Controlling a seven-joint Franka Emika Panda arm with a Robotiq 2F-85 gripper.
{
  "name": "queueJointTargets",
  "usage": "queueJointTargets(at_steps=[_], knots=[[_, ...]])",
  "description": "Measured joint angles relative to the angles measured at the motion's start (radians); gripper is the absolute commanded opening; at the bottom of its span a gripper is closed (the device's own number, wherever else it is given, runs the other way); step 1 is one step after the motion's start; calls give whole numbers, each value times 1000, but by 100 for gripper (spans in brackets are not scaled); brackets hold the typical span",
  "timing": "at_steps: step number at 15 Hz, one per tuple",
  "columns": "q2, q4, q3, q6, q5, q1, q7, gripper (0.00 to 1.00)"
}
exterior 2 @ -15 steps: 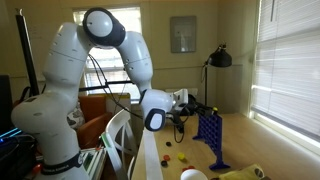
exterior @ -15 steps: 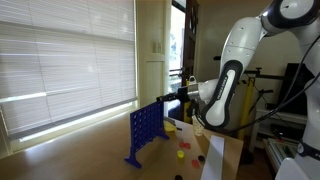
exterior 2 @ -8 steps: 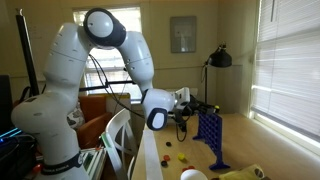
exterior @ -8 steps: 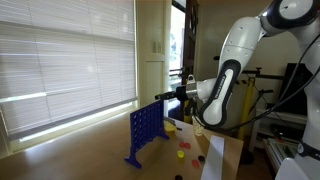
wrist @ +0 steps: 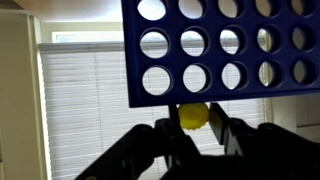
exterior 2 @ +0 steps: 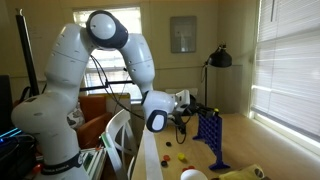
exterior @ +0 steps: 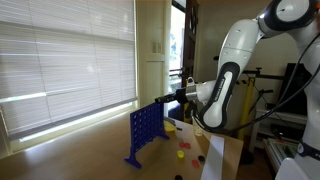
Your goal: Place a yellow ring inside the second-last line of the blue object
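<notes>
My gripper is ready to open. The yellow ring meets the blue object's edge at its second-last line, so the ring would drop in if I let go now.
The blue object (exterior: 144, 133) is an upright blue grid board with round holes, standing on the table in both exterior views (exterior 2: 209, 135). In the wrist view its edge (wrist: 225, 50) fills the upper part of the frame. My gripper (wrist: 196, 124) is shut on a yellow disc (wrist: 194, 117), held right against the board's edge. In an exterior view the gripper (exterior: 167, 96) sits just above the board's top edge.
Loose red and yellow discs (exterior: 181, 153) lie on the table by the board's feet. A white cup (exterior 2: 194, 175) stands near the front edge. A chair back (exterior: 216, 155) and a floor lamp (exterior 2: 220, 58) stand close by. Window blinds fill the background.
The gripper has crept slightly toward the board's top edge; otherwise nothing visibly differs.
</notes>
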Motion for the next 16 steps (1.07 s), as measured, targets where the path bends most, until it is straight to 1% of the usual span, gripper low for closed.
queueJointTargets(at_steps=[6, 7, 8, 10, 13, 14, 16], knots=[[3, 5, 0, 0, 0, 1, -5, 11], [3, 5, 0, 0, 0, 1, -8, 53], [3, 5, 0, 0, 0, 1, -13, 62], [4, 4, 0, 0, 0, 2, -18, 74], [4, 4, 0, 0, 0, 9, -20, 97], [4, 4, 0, 0, 0, 11, -20, 99], [2, 5, 0, 0, 0, 15, -20, 100]])
